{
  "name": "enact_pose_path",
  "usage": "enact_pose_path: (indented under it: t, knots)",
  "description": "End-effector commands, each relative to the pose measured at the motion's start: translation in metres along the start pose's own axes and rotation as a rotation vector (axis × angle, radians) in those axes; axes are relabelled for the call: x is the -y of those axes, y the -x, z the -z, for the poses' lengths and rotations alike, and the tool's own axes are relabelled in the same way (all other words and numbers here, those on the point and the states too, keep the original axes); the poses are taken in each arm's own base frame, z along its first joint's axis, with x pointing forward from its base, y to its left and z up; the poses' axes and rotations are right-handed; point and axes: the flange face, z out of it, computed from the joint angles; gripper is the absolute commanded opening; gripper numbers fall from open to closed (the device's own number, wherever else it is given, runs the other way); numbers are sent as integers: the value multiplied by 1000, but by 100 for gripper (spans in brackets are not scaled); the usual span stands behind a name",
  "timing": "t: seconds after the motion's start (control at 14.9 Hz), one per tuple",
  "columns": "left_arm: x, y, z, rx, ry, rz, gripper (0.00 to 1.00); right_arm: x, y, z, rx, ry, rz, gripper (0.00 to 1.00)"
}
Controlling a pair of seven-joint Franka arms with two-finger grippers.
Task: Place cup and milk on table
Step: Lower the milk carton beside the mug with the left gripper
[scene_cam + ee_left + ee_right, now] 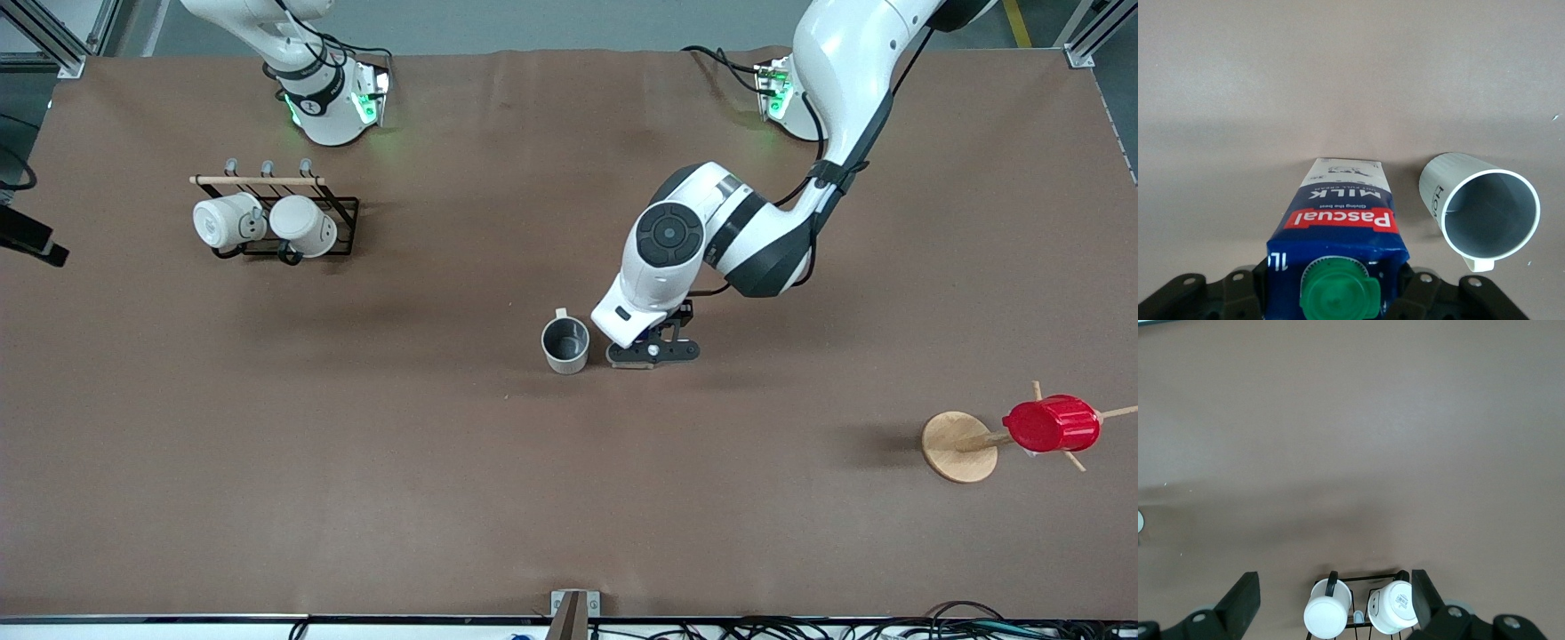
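Observation:
My left gripper opens next, since the milk carton's base meets the table beside the cup [565, 345], so the carton would stand.
The milk [1338, 223], a dark-blue and white carton with a green cap and a red label band, stands upright between the fingers of my left gripper [1337, 283], which is shut on it. Its base is at or just above the brown table [356, 462]. In the front view the left gripper [653, 352] is low over the middle of the table and hides the carton. The cup [565, 345], cream-white with a grey inside, stands upright on the table right beside it, toward the right arm's end; it also shows in the left wrist view [1481, 208]. My right gripper [1333, 581] is open and empty, high above the mug rack.
A black wire rack [342, 206] holding two white mugs [227, 220] with black handles and printed markings stands near the right arm's base. A red ribbed cup [1052, 424] hangs on a wooden peg stand [958, 446] toward the left arm's end, nearer the front camera.

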Motion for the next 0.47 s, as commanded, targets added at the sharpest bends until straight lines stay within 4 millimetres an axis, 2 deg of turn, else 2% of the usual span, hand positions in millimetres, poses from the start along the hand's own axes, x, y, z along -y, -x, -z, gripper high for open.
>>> enact_pose_path:
  t: [0.0, 0.13, 0.2, 0.27, 0.34, 0.4]
  knots:
    - [-2, -3, 3, -7, -5, -25, 61, 9, 12, 0, 3, 3, -18, 100]
    - [-3, -2, 2, -2, -2, -42, 63, 21, 13, 3, -2, 1, -50, 100]
    - [-4, -2, 1, -3, -3, -45, 69, 22, 11, 8, -15, 5, -50, 100]
    - [-4, -2, 0, -2, -3, -56, 86, 23, 11, 18, -35, 13, -46, 100]
    - [-5, -1, 1, -6, -5, -70, 98, 23, 11, 20, -41, 7, -51, 100]
    - [-6, -1, 1, -7, -5, -72, 100, 20, 11, 16, -26, 8, -48, 100]
